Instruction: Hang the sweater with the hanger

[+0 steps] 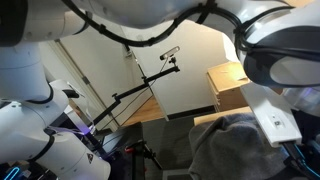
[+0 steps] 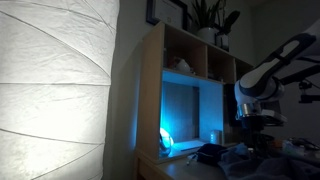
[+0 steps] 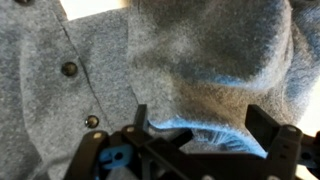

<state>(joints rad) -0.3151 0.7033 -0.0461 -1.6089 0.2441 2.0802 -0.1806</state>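
Note:
I need to pinch the sweater (image 1: 228, 150) by its raised fold next, away from the buttoned placket, so my gripper can draw the fabric out and spread it for hanging.
The grey-blue sweater (image 3: 200, 55) fills the wrist view, with two dark buttons (image 3: 69, 69) along its placket on the left. My gripper (image 3: 203, 125) is open just above it. Its two black fingers (image 3: 265, 128) stand wide apart on either side of a raised fold of the fabric, lit blue from below. In an exterior view the sweater (image 1: 228, 150) lies as a grey heap at the lower right, under the arm's white wrist (image 1: 272, 120). From the other side, in an exterior view, the arm (image 2: 262, 85) reaches down over the dark table. The hanger is not in view.
A tan wooden cabinet (image 1: 228, 85) stands behind the sweater, and shows as open shelving (image 2: 190, 90) with a blue glow inside. A big white paper lamp (image 2: 55, 85) blocks one side. A black stand (image 1: 140, 92) with a clamp rises mid-scene.

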